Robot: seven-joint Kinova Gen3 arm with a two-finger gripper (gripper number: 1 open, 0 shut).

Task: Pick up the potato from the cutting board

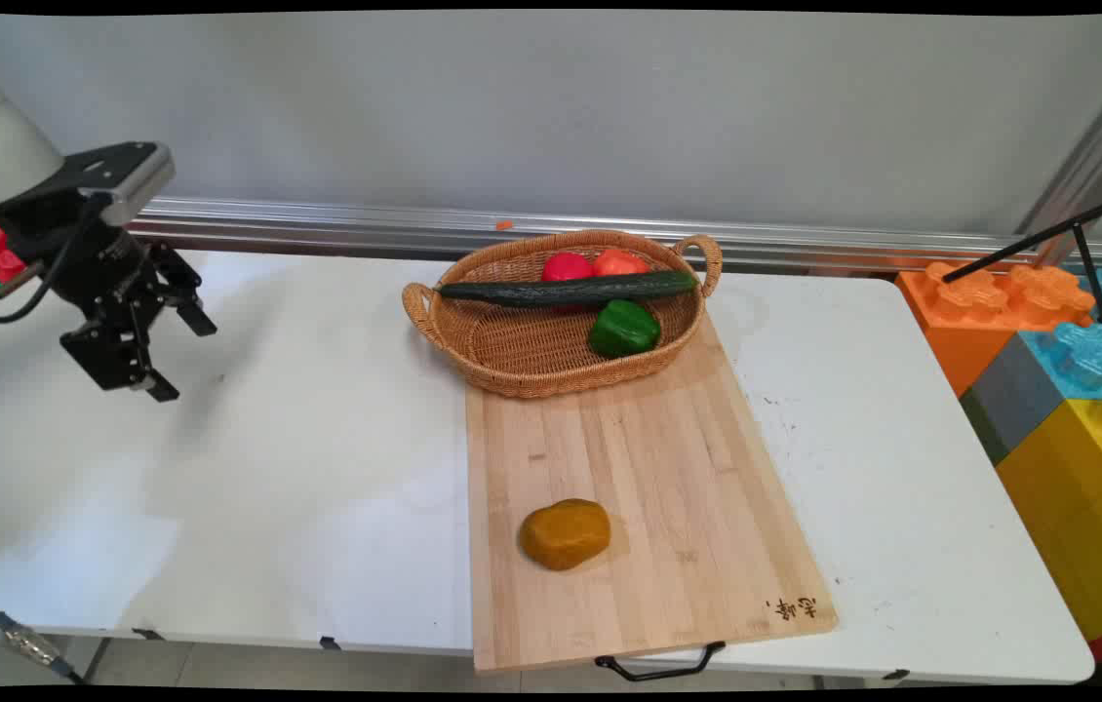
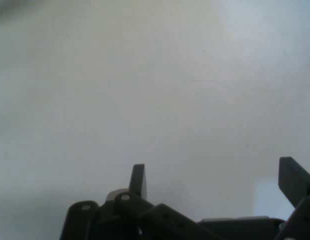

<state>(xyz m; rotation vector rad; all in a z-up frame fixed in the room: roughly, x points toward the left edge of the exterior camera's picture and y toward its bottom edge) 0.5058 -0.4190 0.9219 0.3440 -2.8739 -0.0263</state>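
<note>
The yellow-brown lumpy thing has to move into the wicker basket [image 1: 512, 356], so next I will grip it with my gripper around its rounded body [image 1: 566, 533].
My black gripper [image 1: 185, 361] hangs open above the left part of the white table [image 1: 297, 458], holding nothing. In the hand view its two fingers [image 2: 138, 180] stand wide apart over bare white tabletop [image 2: 159, 100]. Far to its right a wooden cutting board [image 1: 649, 478] carries a yellow-brown lumpy potato-like thing [image 1: 566, 533] near its front. At the board's far end stands a wicker basket [image 1: 512, 356] holding a long dark cucumber [image 1: 570, 289], a green pepper [image 1: 624, 329] and two red round vegetables [image 1: 568, 266].
Big orange, blue, grey and yellow toy blocks [image 1: 1058, 361] stand past the table's right edge, with a black tripod leg [image 1: 1048, 234] over them. A metal rail [image 1: 414, 229] runs along the wall behind the table. A black handle [image 1: 658, 665] juts from the board's front.
</note>
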